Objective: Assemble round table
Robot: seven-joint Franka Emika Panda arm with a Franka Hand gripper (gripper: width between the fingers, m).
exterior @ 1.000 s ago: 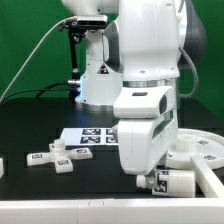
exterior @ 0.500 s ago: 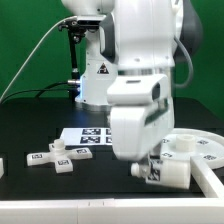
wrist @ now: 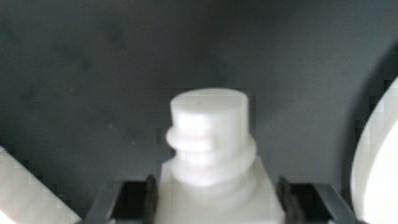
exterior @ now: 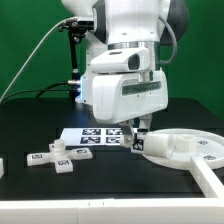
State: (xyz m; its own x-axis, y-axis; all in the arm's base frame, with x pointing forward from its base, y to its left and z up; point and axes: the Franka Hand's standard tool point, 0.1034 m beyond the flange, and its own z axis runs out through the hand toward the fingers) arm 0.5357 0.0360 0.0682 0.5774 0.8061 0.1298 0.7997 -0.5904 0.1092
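I should keep holding the white leg [exterior: 158, 149] with my gripper, because the leg is hanging above the black table beside the round disc's rim in the exterior view. It's too early to let go: I should first move the leg about 14 cm across, toward the flat board with the black-and-white markers, and lower it about 5 cm.
My gripper [exterior: 143, 132] is shut on the short white cylinder leg [exterior: 158, 149] and holds it on its side just above the table, at the near-left rim of the large round disc [exterior: 203, 160]. In the wrist view the leg [wrist: 214, 140] stands out between my two dark fingers [wrist: 128, 202], and my gripper [wrist: 214, 208] clamps its thick end. The disc's rim [wrist: 379, 150] shows along one edge. The cross-shaped foot [exterior: 56, 156] lies on the black table at the exterior view's left, well apart from my gripper.
The marker board [exterior: 93, 135] lies flat between the foot and the disc, just behind my gripper. The robot base [exterior: 95, 85] stands at the back. A small white block [exterior: 2, 166] lies at the exterior view's far left edge.
My arm has risen and swung back and toward the exterior view's left, carrying the leg from the table's front up to the disc's left rim.
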